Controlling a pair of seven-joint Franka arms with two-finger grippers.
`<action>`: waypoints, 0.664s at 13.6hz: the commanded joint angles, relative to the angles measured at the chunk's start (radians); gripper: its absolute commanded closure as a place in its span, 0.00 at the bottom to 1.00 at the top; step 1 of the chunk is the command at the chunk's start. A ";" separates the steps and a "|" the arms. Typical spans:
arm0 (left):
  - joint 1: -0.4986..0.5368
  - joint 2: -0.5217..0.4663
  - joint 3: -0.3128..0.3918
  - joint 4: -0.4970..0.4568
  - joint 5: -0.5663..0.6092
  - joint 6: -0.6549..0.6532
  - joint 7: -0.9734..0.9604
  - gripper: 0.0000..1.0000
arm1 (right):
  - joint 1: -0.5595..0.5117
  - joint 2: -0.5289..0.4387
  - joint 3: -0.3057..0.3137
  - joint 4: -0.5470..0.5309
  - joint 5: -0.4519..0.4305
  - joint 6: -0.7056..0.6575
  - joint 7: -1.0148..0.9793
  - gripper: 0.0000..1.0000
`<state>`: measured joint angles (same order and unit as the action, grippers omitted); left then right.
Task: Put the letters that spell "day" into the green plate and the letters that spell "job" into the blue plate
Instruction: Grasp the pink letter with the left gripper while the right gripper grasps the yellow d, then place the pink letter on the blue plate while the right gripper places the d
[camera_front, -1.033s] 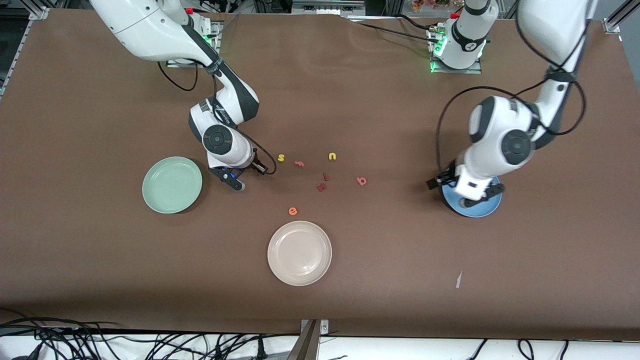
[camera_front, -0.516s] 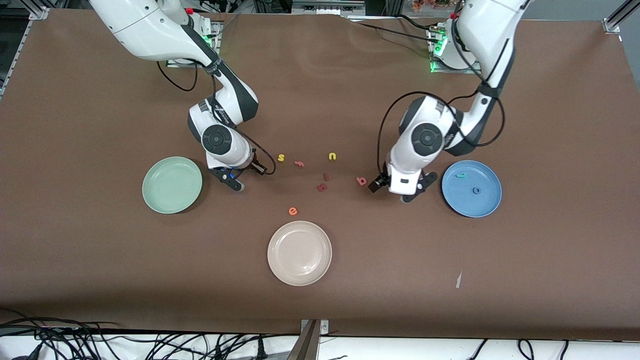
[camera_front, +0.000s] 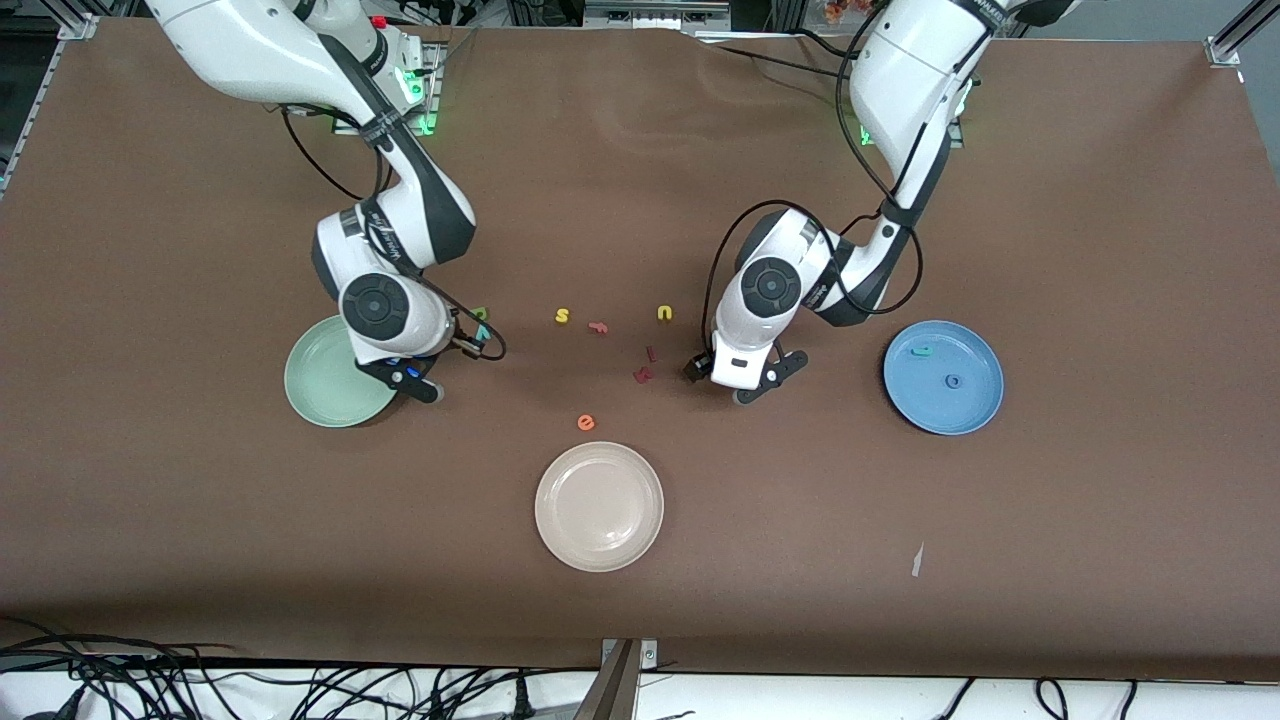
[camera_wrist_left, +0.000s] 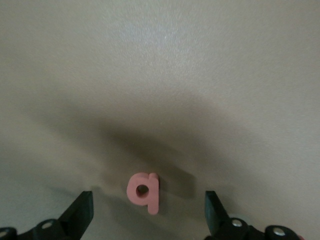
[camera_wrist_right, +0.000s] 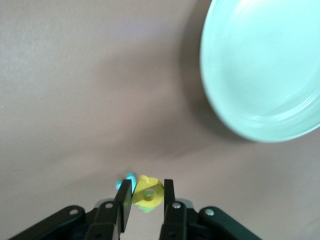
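My left gripper closes next, since my fingers sit low beside the salmon-pink "b" in the left wrist view. Closing now would catch the letter.
My right gripper (camera_front: 410, 380) (camera_wrist_right: 145, 187) is shut on the yellow "a" (camera_wrist_right: 150, 192) and hangs beside the green plate (camera_front: 315, 380) (camera_wrist_right: 260, 75), over its rim toward the table's middle. The olive "d" (camera_front: 481, 313) and teal "y" (camera_front: 482, 334) lie on the table close by. My left gripper (camera_front: 735, 380) (camera_wrist_left: 148, 200) stands open low over the salmon-pink "b" (camera_wrist_left: 144, 191), which lies flat between the two fingers; the arm hides it in the front view. The blue plate (camera_front: 975, 405) holds the teal "j" (camera_front: 921, 351) and blue "o" (camera_front: 952, 380).
A cream-white plate (camera_front: 598, 506) sits nearer the camera at mid-table. Loose letters lie in the middle: yellow "s" (camera_front: 562, 316), orange "f" (camera_front: 598, 326), yellow "u" (camera_front: 664, 313), two dark red letters (camera_front: 645, 372), orange "e" (camera_front: 586, 422). A paper scrap (camera_front: 917, 560) lies toward the front.
The left arm swung from over the blue plate to the pink "b". The right gripper moved toward the green plate with the yellow "a", uncovering the "d" and "y".
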<state>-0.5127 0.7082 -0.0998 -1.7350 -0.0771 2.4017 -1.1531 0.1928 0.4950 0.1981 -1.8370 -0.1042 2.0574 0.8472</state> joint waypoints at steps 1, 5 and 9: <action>-0.013 0.023 0.014 0.032 0.028 -0.009 -0.019 0.13 | 0.002 -0.027 -0.075 -0.034 -0.006 -0.011 -0.149 0.84; -0.012 0.022 0.014 0.031 0.028 -0.013 -0.034 0.66 | 0.000 -0.030 -0.206 -0.077 0.003 0.033 -0.377 0.83; -0.009 0.022 0.015 0.029 0.028 -0.015 -0.034 1.00 | 0.000 -0.036 -0.227 -0.105 0.036 0.066 -0.395 0.32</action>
<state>-0.5126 0.7167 -0.0950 -1.7103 -0.0771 2.3915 -1.1638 0.1839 0.4882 -0.0291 -1.9086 -0.0978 2.1052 0.4582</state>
